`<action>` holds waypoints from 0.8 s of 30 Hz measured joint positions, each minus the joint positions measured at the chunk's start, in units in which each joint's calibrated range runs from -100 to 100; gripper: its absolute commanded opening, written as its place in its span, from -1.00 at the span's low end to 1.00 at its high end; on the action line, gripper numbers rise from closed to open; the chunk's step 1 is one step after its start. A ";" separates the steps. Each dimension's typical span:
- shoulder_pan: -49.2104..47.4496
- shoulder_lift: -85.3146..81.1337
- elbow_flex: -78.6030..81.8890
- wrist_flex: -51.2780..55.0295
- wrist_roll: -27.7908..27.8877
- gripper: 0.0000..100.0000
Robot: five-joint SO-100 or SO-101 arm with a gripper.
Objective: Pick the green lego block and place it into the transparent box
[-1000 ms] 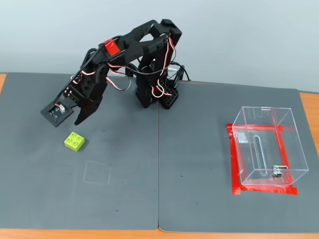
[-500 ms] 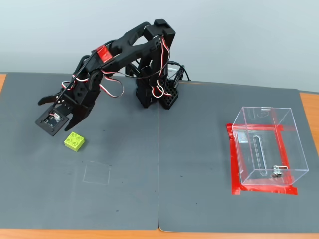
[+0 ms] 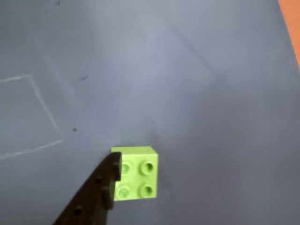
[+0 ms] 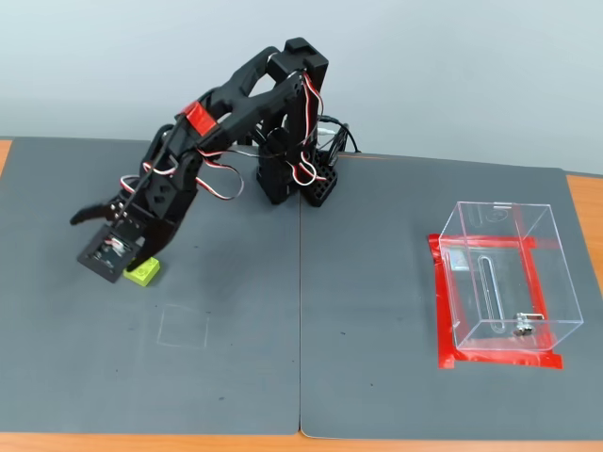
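The robot's gripper will next grip the smooth sides of the green lego block to place it into the transparent box.
The green lego block lies on the dark grey mat at the left of the fixed view, studs up. In the wrist view the block sits at the bottom centre. My gripper hangs low over it with jaws spread open: one finger points left and up, the other reaches down above the block. In the wrist view one black finger, still above the block, hides part of its left side; the other finger is out of frame. The transparent box stands empty far right on a red tape outline.
A faint chalk square is drawn on the mat just in front of the block, and also shows in the wrist view. The arm's base stands at the back centre. The orange table edge borders the mat.
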 measured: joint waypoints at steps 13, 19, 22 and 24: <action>0.37 3.74 2.51 -0.35 0.39 -0.12; 0.37 5.18 2.51 -1.30 0.44 -0.12; 0.37 7.48 2.51 -1.82 0.44 -0.12; 0.44 8.50 2.51 -1.82 0.44 -0.12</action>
